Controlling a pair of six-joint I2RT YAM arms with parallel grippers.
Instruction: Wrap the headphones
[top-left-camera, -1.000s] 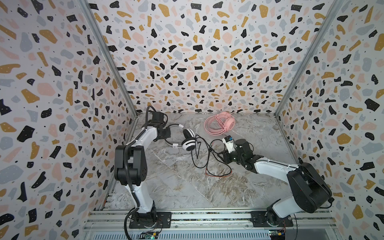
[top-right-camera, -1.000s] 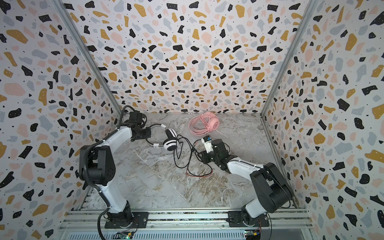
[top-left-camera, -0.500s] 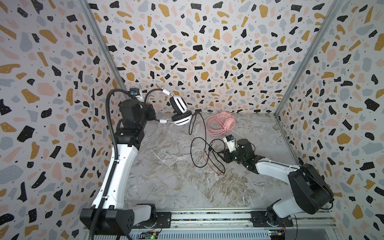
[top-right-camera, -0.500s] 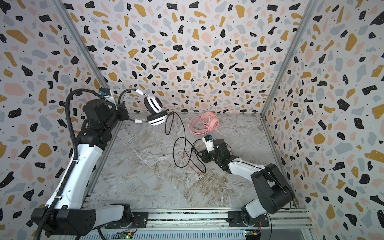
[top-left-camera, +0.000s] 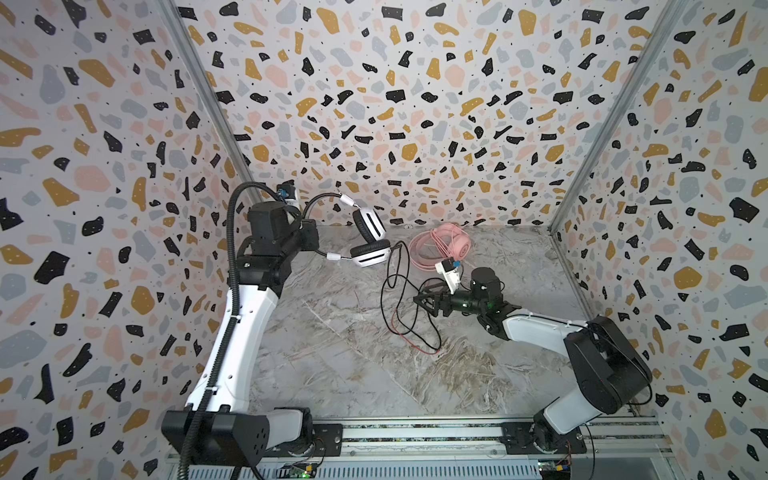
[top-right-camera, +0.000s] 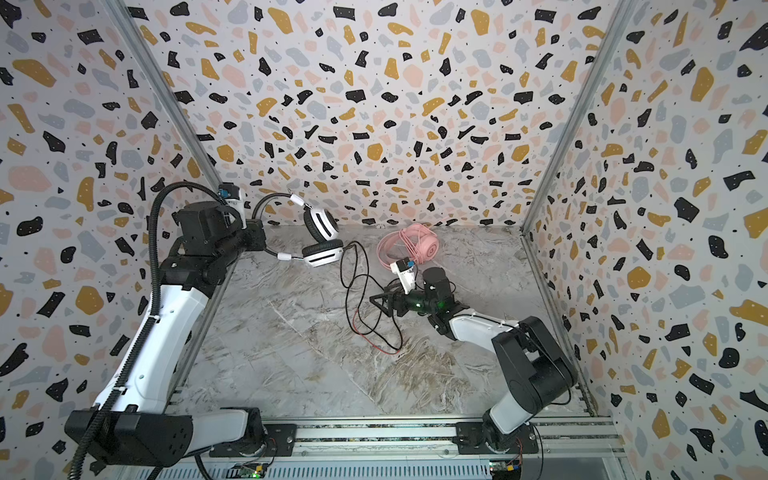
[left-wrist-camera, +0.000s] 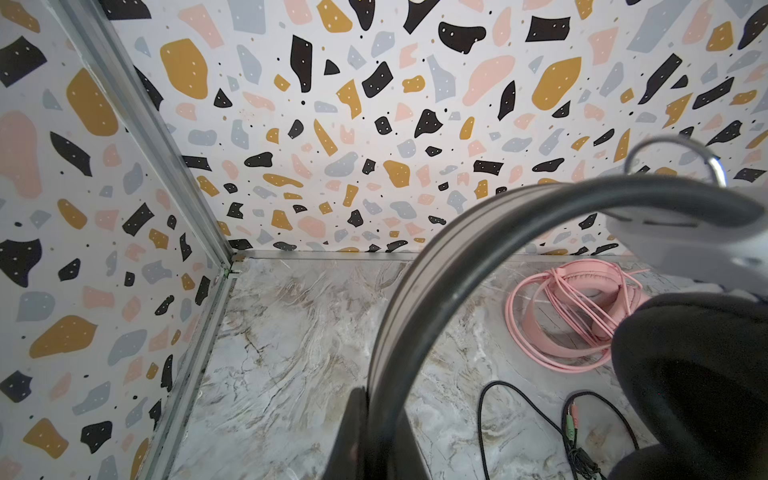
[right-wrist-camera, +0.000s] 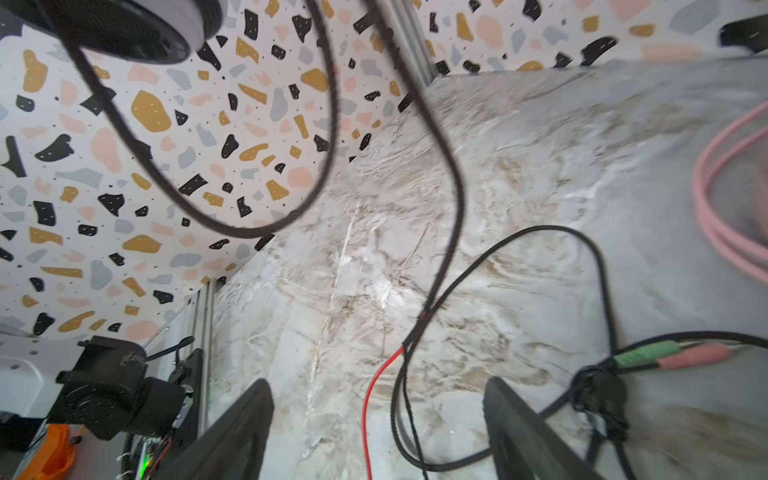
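Observation:
My right gripper should next grab the black cable near the red part's split (top-left-camera: 398, 332) (right-wrist-camera: 404, 346) and leave length toward the earcup, so it can wrap the headphones.
The white headphones (top-left-camera: 370, 252) (top-right-camera: 322, 254) with black stripes hang in the air at the back left. My left gripper (top-left-camera: 309, 239) (top-right-camera: 258, 240) (left-wrist-camera: 374, 424) is shut on their dark headband (left-wrist-camera: 436, 266). Their black cable (top-left-camera: 394, 291) (right-wrist-camera: 440, 257) drops from the lower earcup and lies in loose loops on the table. My right gripper (top-left-camera: 422, 300) (top-right-camera: 379, 301) (right-wrist-camera: 378, 392) sits low over those loops, open, with the cable running loose between its fingers. The pink headphones (top-left-camera: 446, 245) (top-right-camera: 411, 247) (left-wrist-camera: 561, 320) lie at the back with their pink cable wound round them.
A red strand (top-left-camera: 415, 345) (right-wrist-camera: 370, 399) splits off the black cable near the table's middle. Green and pink plugs (right-wrist-camera: 673, 353) lie beside my right gripper. Patterned walls (top-left-camera: 374, 104) close in the back and both sides; a rail (top-left-camera: 415, 432) runs along the front.
My left arm has lifted the white headphones off the table and now holds them high. My right gripper has opened wide, and the black cable now lies loose between its fingers.

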